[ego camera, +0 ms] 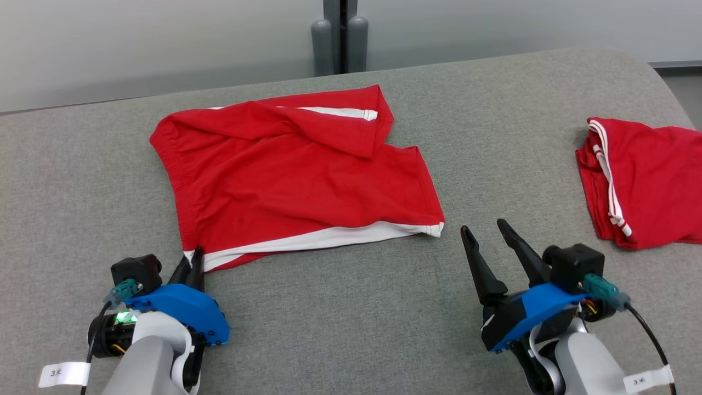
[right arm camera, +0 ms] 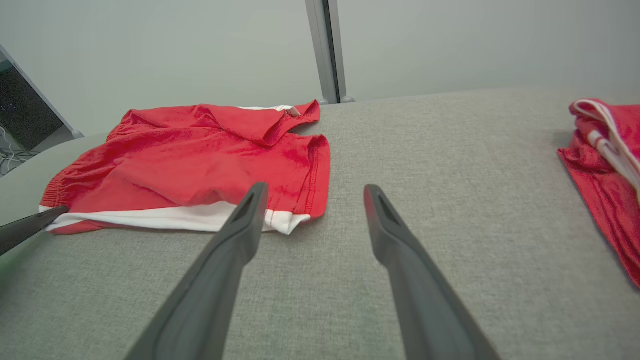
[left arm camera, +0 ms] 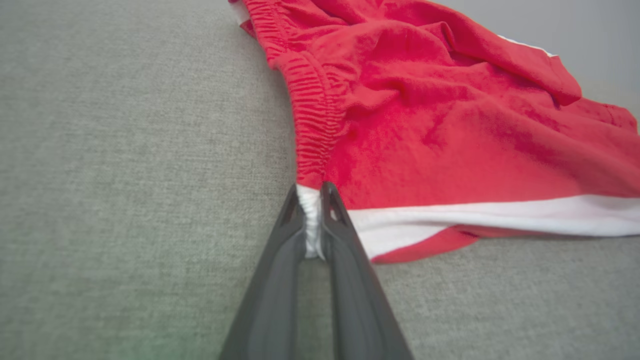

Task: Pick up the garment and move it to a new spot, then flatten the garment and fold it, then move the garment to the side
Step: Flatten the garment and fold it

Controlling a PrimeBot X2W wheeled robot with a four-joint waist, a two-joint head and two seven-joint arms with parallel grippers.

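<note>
I need to fold the red shorts point(ego camera: 289, 178), so next I should use my right gripper to grab their leg hem by its corner with the white stripe point(ego camera: 434, 228).
Red shorts with white side stripes point(ego camera: 285, 175) lie spread on the grey table, one leg folded back over the top. My left gripper point(ego camera: 193, 262) is shut on the near left corner of the waistband, and the white stripe is pinched between its fingers point(left arm camera: 313, 210). My right gripper point(ego camera: 485, 233) stands open just right of the shorts' near right hem corner point(right arm camera: 287, 222), touching nothing. In the right wrist view the shorts point(right arm camera: 200, 160) lie ahead and to the left of my open fingers point(right arm camera: 250, 210).
A second red garment with white stripes point(ego camera: 641, 181) lies folded at the table's right edge point(right arm camera: 605, 165). A grey post point(ego camera: 340, 33) stands behind the table's far edge. Bare grey tabletop point(ego camera: 521, 126) lies between the two garments.
</note>
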